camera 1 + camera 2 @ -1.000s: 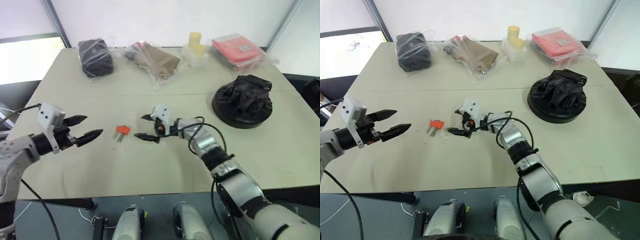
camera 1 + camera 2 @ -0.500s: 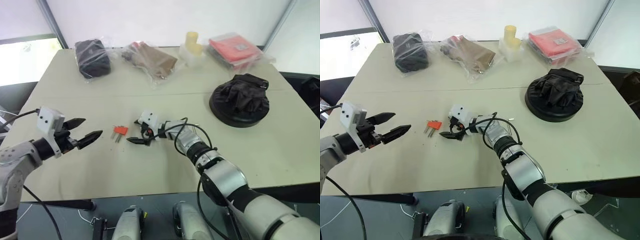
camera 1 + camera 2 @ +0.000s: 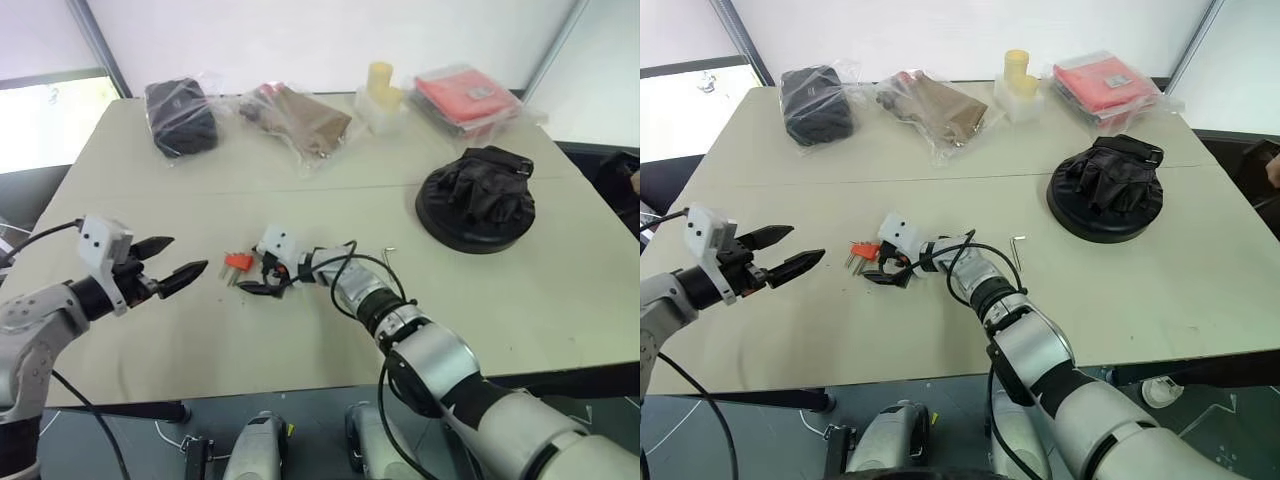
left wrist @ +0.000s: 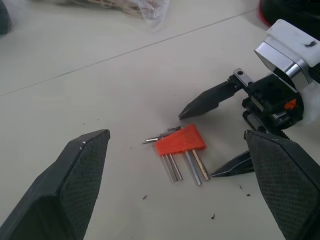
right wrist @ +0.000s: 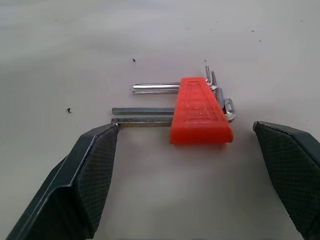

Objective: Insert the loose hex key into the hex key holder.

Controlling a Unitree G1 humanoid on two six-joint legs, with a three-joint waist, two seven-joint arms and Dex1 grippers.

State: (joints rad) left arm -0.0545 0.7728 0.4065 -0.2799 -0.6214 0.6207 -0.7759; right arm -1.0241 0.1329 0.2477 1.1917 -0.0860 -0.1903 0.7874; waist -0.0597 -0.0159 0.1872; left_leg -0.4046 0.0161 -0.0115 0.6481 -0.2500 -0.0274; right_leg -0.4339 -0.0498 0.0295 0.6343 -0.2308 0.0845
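Note:
My right gripper should close, because my fingers are low beside the holder's wide orange-red end [image 3: 238,261] [image 5: 201,131]. Closing now would hold the holder.
The hex key holder [image 3: 237,262], a small orange-red block with several thin metal keys sticking out, lies flat on the beige table [image 3: 300,340]. My right gripper [image 3: 248,277] is low over the table and open, one finger on each side of the holder [image 5: 200,112], not touching it. My left gripper [image 3: 188,253] hovers open and empty to the left of the holder [image 4: 180,141], pointing at it. The loose hex key [image 3: 1018,245], a thin L-shaped grey rod, lies on the table to the right, just beyond my right forearm.
A black glove on a round black disc [image 3: 478,200] sits at the right. Along the far edge lie a bagged black item [image 3: 180,115], a bagged brown item [image 3: 300,115], a yellow cylinder [image 3: 380,85] and a red plastic-wrapped packet [image 3: 465,95].
My right gripper has slid left across the table and now straddles the holder. The left gripper has stayed put. The loose hex key is uncovered behind the right arm.

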